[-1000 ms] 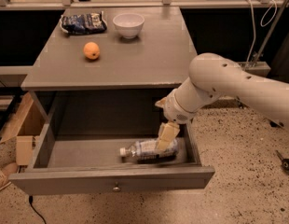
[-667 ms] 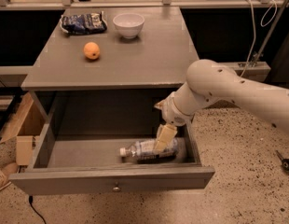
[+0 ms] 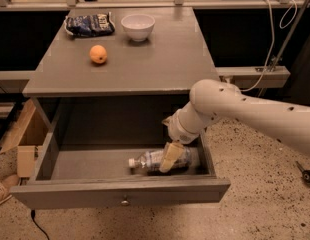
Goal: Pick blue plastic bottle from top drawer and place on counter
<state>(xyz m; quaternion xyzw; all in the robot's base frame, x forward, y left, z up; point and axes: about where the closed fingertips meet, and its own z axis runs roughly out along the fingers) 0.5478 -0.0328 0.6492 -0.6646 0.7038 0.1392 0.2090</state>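
Observation:
I need to grab the bottle around its middle (image 3: pixel 167 161) next with my gripper to place it on the counter, since it lies lengthwise on its side in the drawer (image 3: pixel 120 188).
The blue plastic bottle (image 3: pixel 147 160) lies on its side in the open top drawer (image 3: pixel 120 188), white cap pointing left, near the drawer's right front. My gripper (image 3: pixel 171 157) reaches down into the drawer from the right and sits right at the bottle's middle, covering part of it. The white arm (image 3: pixel 230 109) crosses over the drawer's right side. The counter (image 3: pixel 155 64) is the grey top above the drawer.
On the counter stand an orange (image 3: pixel 98 54), a white bowl (image 3: pixel 138 26) and a dark blue snack bag (image 3: pixel 89 24) at the back left. A cardboard box (image 3: pixel 22 139) sits on the floor left of the cabinet. A cable hangs at the right.
My gripper has moved slightly down and left, closer onto the bottle. The bottle lies where it did.

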